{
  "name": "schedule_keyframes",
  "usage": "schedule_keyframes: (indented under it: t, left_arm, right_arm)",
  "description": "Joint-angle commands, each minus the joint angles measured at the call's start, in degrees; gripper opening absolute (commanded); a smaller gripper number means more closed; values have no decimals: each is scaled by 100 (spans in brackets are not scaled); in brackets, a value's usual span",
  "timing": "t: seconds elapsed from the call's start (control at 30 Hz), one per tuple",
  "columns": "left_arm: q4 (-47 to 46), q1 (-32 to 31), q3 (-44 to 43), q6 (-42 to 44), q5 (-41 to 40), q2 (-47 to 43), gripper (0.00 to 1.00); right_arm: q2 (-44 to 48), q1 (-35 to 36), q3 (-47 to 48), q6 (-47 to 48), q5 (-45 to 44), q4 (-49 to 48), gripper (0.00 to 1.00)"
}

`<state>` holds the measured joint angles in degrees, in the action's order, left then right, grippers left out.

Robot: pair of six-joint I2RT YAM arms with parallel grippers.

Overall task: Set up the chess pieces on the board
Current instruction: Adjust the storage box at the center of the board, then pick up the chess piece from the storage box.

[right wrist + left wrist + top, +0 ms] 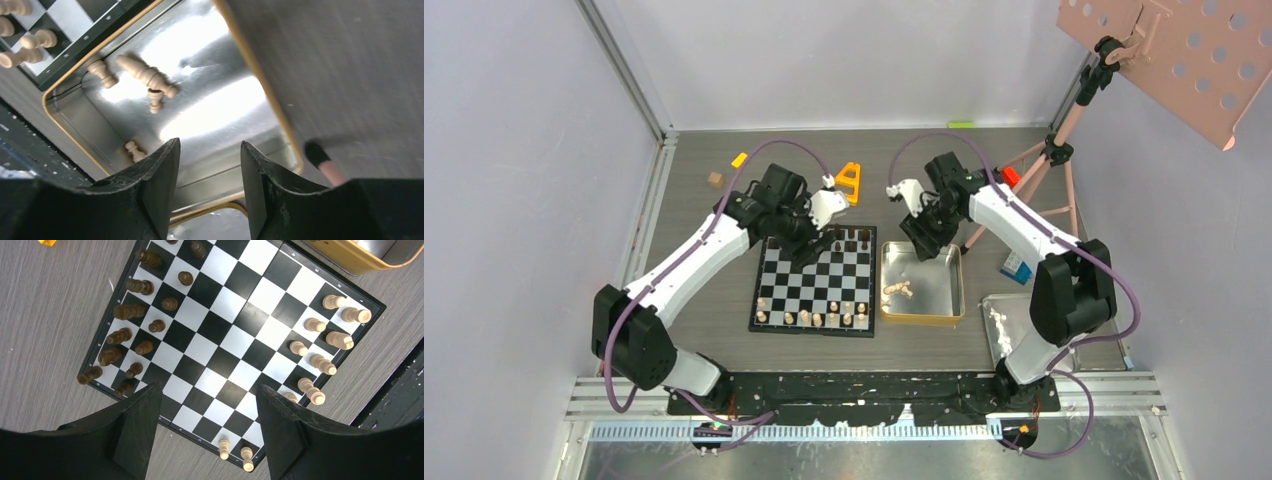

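The right gripper grabs the pale chess piece by its head [910, 293] next, which leaves the piece's base free for the left gripper to take hold of.
The checkered board [819, 275] lies mid-table. Dark brown chess pieces [849, 237] stand along its far rows and pale tan ones [814, 318] along its near rows. In the left wrist view the dark pieces [130, 335] are on the left and the pale ones [320, 335] on the right of the board [220, 335]. My left gripper [809, 245] [207, 395] hovers over the board's far left part, open and empty. My right gripper [929, 245] [210, 145] is open and empty above the far end of the gold tin [921, 320] [215, 115]. Several pale pieces [147, 75] lie in the tin.
A shiny silver tray [1014, 335] sits at the near right. An orange block [849, 180], a small brown cube [715, 180], a red item [1011, 176] and a blue box [1016, 268] lie around. A pink tripod stand [1064, 130] rises at the back right.
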<state>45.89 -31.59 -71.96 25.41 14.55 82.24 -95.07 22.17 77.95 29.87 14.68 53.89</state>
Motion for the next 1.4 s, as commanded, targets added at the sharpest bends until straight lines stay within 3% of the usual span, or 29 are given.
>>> schedule_keyframes:
  t: [0.0, 0.23, 0.87, 1.13, 1.37]
  left_arm:
    - [-239, 257, -19, -178, 287, -217, 72]
    - [-225, 593, -59, -252, 424, -275, 72]
    - [-105, 821, -206, -281, 450, -280, 73]
    - [-112, 817, -223, -306, 661, -217, 73]
    - [-307, 822, -269, -379, 1327, -145, 73]
  right_arm:
    - [151, 73, -652, -271, 986, -496, 54]
    - [315, 454, -1613, -443, 1100, -1393, 53]
    - [11, 951, -2179, -523, 196, -2185, 44]
    - [344, 867, -1733, -276, -13, -1705, 18]
    - [805, 442, -1201, -311, 287, -1113, 6]
